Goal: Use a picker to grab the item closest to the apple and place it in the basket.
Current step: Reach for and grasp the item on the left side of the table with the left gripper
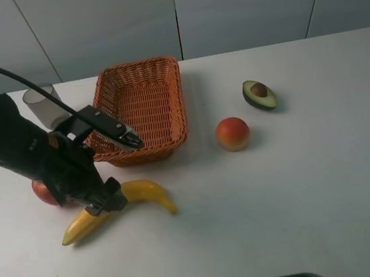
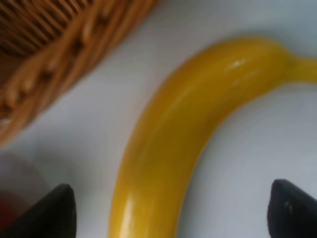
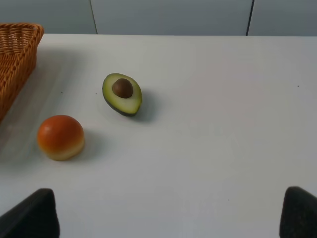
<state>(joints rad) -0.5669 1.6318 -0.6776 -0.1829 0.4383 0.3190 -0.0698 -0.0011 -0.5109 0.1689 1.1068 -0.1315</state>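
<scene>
My left fingers end above the banana, over its middle. My left gripper needs to come down before it closes on the banana.
A yellow banana lies on the white table just in front of the wicker basket. A red apple sits left of the banana, mostly hidden behind my left arm. My left gripper hangs low over the banana, open. In the left wrist view the banana runs between the two dark fingertips, apart from both, with the basket's woven wall close by. My right gripper is open over bare table and holds nothing.
An orange-red round fruit and a halved avocado lie right of the basket; both show in the right wrist view, fruit and avocado. A grey cup stands behind my left arm.
</scene>
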